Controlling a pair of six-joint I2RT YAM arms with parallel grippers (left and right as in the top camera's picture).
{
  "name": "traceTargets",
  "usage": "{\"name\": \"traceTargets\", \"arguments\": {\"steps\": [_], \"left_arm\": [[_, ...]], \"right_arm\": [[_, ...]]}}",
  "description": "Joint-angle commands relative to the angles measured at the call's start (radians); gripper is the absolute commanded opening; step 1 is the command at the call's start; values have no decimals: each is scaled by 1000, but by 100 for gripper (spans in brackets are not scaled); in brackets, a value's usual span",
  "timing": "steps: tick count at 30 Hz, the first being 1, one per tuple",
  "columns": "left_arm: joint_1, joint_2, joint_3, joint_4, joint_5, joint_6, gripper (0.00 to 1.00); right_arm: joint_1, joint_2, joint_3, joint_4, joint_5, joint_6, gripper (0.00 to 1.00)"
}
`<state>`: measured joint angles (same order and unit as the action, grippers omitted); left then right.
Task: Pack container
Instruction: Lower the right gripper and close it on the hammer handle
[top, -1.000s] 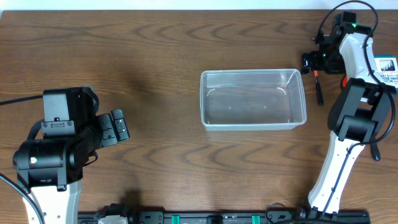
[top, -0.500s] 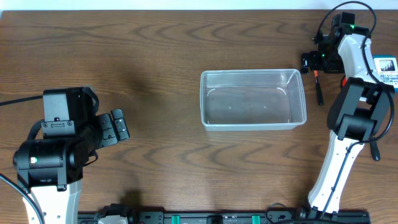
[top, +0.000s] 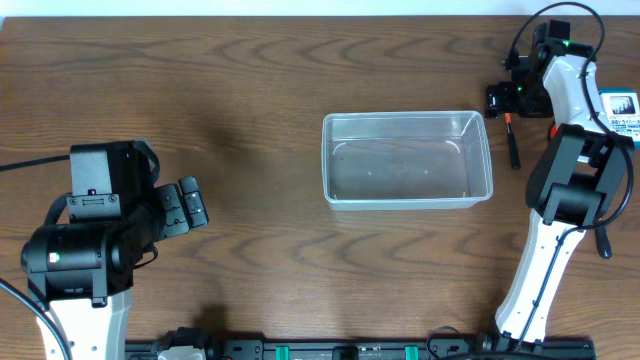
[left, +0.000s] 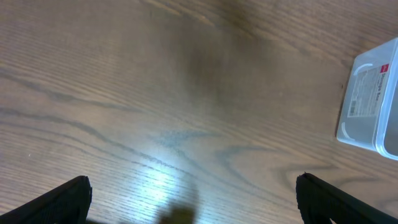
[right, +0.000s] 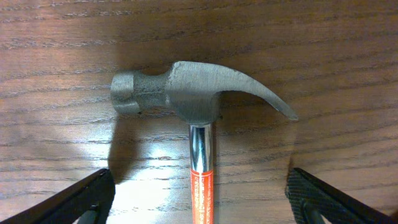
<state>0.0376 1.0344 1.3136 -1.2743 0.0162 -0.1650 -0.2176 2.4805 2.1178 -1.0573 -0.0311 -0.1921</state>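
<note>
My right gripper should close, because the handle is between my fingers and they meet their shadows on the wood. Closing now would hold the hammer's orange-labelled handle (top: 508, 119) (right: 202, 180).
The container (top: 406, 160), a clear rectangular tub, stands empty at the table's middle; its corner shows in the left wrist view (left: 373, 99). At the far right a claw hammer lies flat, its black handle (top: 514, 146) beside the tub's right wall. In the right wrist view its steel head (right: 186, 93) points away from me and its orange-labelled shaft (right: 202, 180) runs between my fingers. My right gripper (top: 505, 100) (right: 202, 202) is open, straddling the shaft without touching it. My left gripper (top: 186, 205) (left: 193, 199) is open over bare wood, well left of the tub.
A small blue-and-white box (top: 622, 112) lies at the right edge behind the right arm. The right arm's white base (top: 535, 280) stands by the table's front edge, well in front of the tub and to its right. A black rail (top: 350, 351) runs along the table's front edge.
</note>
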Motion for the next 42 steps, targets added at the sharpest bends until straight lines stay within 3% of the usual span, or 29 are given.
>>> {"name": "traceTargets", "arguments": {"steps": [1, 4, 11, 15, 20, 23, 27, 30, 37, 42], "left_arm": [[3, 4, 17, -4, -1, -18, 98], [3, 4, 17, -4, -2, -18, 98], [3, 4, 17, -4, -1, -17, 98], [3, 4, 17, -4, -1, -17, 98], [3, 4, 17, -4, -1, -17, 98], [3, 4, 17, -4, -1, -18, 98], [3, 4, 17, -4, -1, -17, 98], [3, 4, 17, -4, -1, -17, 98], [3, 4, 17, -4, -1, -18, 98], [3, 4, 17, -4, -1, -17, 98]], "right_arm": [[-4, 18, 12, 0, -11, -3, 88], [-4, 18, 12, 2, -11, -3, 86], [-4, 18, 12, 14, -11, -3, 68], [-4, 18, 12, 19, -11, -4, 63], [-4, 18, 12, 23, -11, -3, 47], [-4, 18, 12, 25, -11, -3, 43], [-4, 18, 12, 26, -11, -3, 29], [-4, 18, 12, 26, -11, -3, 25], [-4, 16, 13, 18, -11, -3, 6], [-3, 16, 62, -23, -10, -4, 2]]}}
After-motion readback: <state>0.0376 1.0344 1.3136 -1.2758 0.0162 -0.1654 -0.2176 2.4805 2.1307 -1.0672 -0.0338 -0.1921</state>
